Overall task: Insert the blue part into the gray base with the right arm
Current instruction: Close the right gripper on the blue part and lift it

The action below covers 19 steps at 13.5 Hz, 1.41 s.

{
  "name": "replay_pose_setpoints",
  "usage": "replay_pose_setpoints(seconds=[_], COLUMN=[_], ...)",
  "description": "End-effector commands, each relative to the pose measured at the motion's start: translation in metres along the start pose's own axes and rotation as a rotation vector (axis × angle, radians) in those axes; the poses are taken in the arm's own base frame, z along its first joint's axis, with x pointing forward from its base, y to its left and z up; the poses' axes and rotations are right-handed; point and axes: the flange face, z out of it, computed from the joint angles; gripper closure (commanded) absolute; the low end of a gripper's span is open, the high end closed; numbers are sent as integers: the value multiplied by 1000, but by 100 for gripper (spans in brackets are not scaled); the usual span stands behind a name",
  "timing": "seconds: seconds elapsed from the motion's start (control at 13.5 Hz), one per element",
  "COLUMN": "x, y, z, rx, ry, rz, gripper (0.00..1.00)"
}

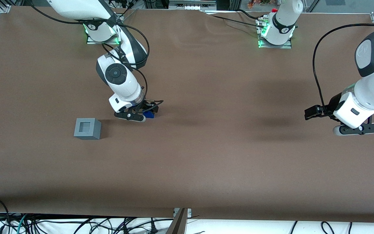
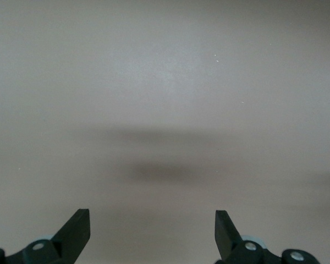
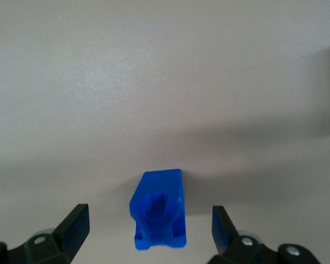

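Next, the right gripper grips the blue part by its notched top end [image 1: 149,115] [image 3: 158,209] to insert the blue part into the gray base.
The blue part [image 3: 158,212] stands on the brown table between my right gripper's two black fingers, with a gap on each side. In the front view the blue part [image 1: 149,114] shows just under the right gripper [image 1: 144,114], mostly covered by it. The right gripper [image 3: 151,225] is open and low over the table, touching nothing. The gray base [image 1: 87,128], a light-gray cube with a square recess in its top, sits on the table a short way from the gripper, toward the working arm's end and a little nearer the front camera.
The brown table cover [image 1: 206,156] spreads wide around both objects. The arm bases [image 1: 102,32] stand at the table's back edge. Cables [image 1: 76,224] hang below the front edge.
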Motion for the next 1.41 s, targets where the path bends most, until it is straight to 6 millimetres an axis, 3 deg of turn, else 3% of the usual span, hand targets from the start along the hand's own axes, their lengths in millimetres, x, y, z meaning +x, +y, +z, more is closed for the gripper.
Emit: replay_pose_setpoints(seconds=[0.0,0.15,0.45,0.82,0.89,1.11,1.34], x=[-14,-20,-24,-25,-21,10,55], y=[4,0,-2,0,0,9,38], z=[18,24,35,37,30,-11,-57], rx=[8,8,-4,-18,-15,-78,-154], ry=[24,22,25,26,34,20,-25], rz=[-4,-1,-12,-28,-35,-76,-135], gripper=[2,3,19,62,69,71,71])
